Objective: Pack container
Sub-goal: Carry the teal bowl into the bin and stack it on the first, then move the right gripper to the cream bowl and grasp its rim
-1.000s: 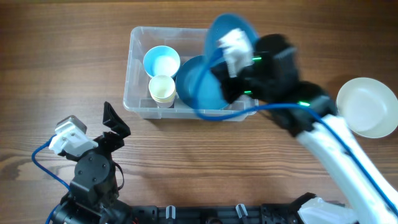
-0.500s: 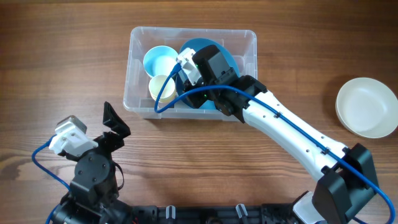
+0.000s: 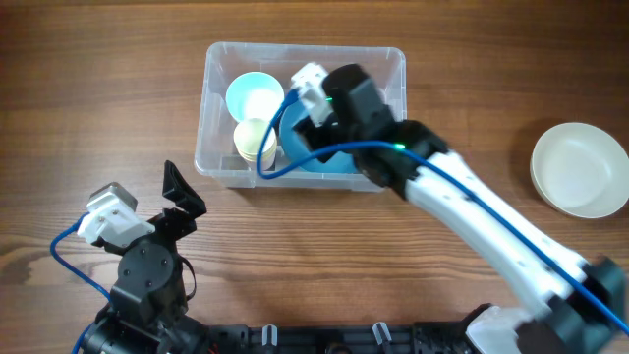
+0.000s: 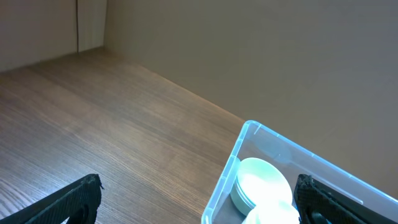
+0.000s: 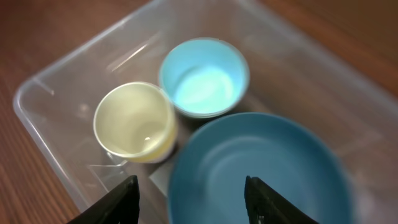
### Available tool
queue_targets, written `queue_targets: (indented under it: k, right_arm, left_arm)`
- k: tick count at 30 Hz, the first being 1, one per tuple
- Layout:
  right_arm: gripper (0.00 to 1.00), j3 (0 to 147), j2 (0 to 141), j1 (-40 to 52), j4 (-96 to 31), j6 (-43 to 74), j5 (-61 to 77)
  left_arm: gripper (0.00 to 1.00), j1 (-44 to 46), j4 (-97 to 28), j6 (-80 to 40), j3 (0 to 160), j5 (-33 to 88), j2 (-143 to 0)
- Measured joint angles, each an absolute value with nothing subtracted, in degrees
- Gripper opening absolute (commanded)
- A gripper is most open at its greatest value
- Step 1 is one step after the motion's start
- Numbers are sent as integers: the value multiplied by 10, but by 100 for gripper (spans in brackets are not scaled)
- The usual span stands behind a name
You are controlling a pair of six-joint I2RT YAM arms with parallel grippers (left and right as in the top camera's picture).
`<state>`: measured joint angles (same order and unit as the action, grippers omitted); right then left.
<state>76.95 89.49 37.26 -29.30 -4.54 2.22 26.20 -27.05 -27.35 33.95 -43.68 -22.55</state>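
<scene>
The robot's right gripper will next grab the bowl's rim (image 3: 536, 164) on the side facing the container, to pack the white bowl onto the dark blue plate (image 3: 307, 157) with its open side up.
The clear plastic container (image 3: 218, 167) stands at the back middle of the table. Inside it are a light blue cup (image 3: 254, 98), a cream cup (image 3: 256, 141) and a dark blue plate (image 3: 307, 157). My right gripper (image 3: 319, 123) hangs over the container's middle. In the right wrist view its fingers (image 5: 124, 199) stand apart above the dark blue plate (image 5: 261, 162), which lies flat below them with nothing gripped; the cream cup (image 5: 134, 121) and light blue cup (image 5: 204, 78) sit beyond. My left gripper (image 3: 182, 197) rests open near the front left, short of the container (image 4: 231, 168).
A white bowl (image 3: 580, 169) sits alone on the wood at the far right. The right arm's white link (image 3: 491, 221) stretches diagonally from the front right to the container. Blue cables run along both arms.
My right gripper carried a dark blue plate from above the container's back rim down into it, then spread its jaws and let go. The left arm stayed still.
</scene>
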Motion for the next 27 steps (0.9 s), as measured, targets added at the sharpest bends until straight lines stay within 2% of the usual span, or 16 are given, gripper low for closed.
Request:
queue_targets:
  k: [3, 7, 12, 14, 19, 27]
  right_arm:
    - [59, 770, 792, 314, -396, -18, -41]
    - [65, 772, 690, 159, -522, 17, -123]
    - [67, 771, 682, -69, -589, 46, -151]
    - [76, 764, 696, -122, -585, 51, -142]
    - [81, 719, 780, -173, -534, 60, -135]
    - [80, 688, 987, -217, -474, 67, -135]
  left_arm:
    - [100, 262, -271, -274, 340, -437, -225]
    - [100, 262, -271, -274, 340, -437, -225]
    - [100, 262, -271, -274, 340, -437, -225]
    - [100, 262, -270, -274, 340, -437, -225]
    - [100, 262, -271, -274, 340, -437, -225]
    - [100, 262, -271, -274, 340, -437, -225]
